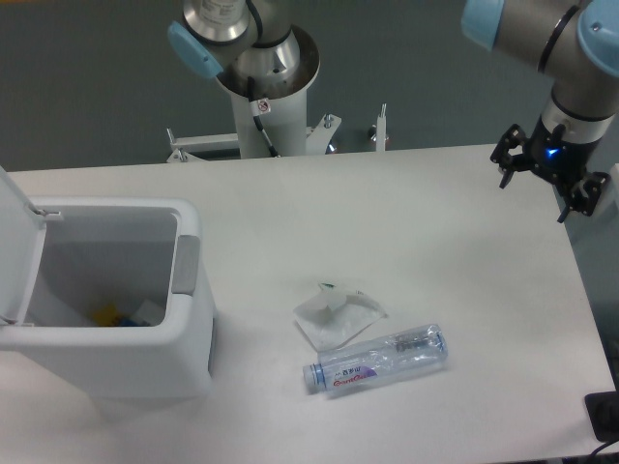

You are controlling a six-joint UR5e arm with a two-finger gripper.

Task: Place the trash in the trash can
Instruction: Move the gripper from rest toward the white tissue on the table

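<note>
I should pick up the crumpled tissue by its raised edge (331,289) next, so that it can go into the trash can.
A crumpled translucent-white wrapper (337,314) lies on the white table (416,222), near the middle front. Just below it a clear water bottle (377,360) with a blue cap and red-blue label lies on its side, cap pointing left. The white trash can (116,319) stands at the left front with its lid swung open to the left; some small items show at its bottom. My gripper (542,184) hangs at the far right above the table's back right edge, well away from both pieces of trash. Its fingers are spread apart and hold nothing.
The arm's pedestal (266,106) and a metal bracket (290,140) stand behind the table's back edge. A dark object (604,416) sits off the table's front right corner.
</note>
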